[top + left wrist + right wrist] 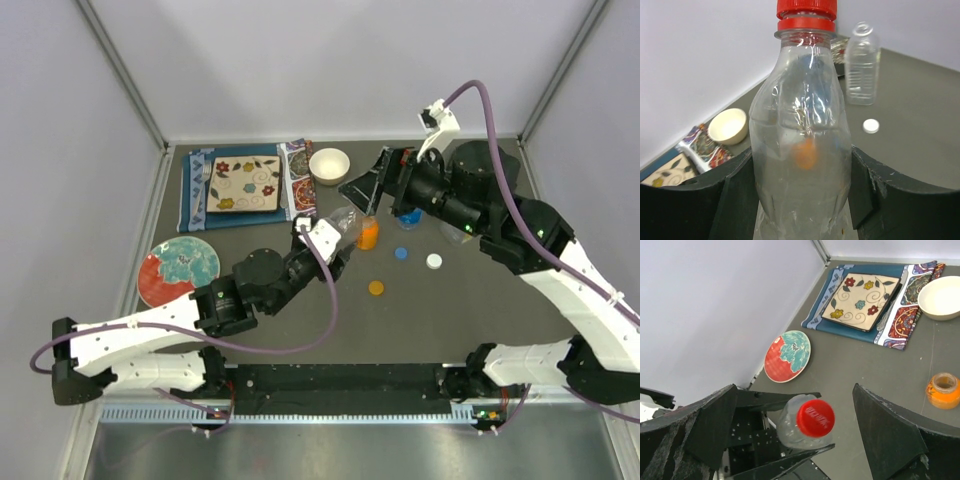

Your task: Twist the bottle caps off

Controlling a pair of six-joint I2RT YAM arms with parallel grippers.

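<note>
My right gripper is next going to grip the red cap (815, 418) by its sides, with its fingers along the bottle's axis, to unscrew it.
My left gripper (800, 192) is shut on the lower body of a wide clear bottle (800, 135) and holds it up off the table. The bottle's red cap (806, 15) sits on its neck. In the right wrist view the red cap (815, 418) lies between the spread fingers of my right gripper (795, 390), which is open and touches nothing. An uncapped orange bottle (368, 235) stands just beyond. A slim clear bottle (861, 65) stands open-necked. The blue bottle (408, 215) is partly hidden under the right arm. Orange (376, 288), blue (401, 253) and white (434, 261) caps lie loose on the table.
A white bowl (329, 165) sits at the back beside a floral square plate (243, 184) on a blue mat with a patterned cloth. A round red and teal plate (178, 270) lies at the left. Grey walls close the table's sides and back.
</note>
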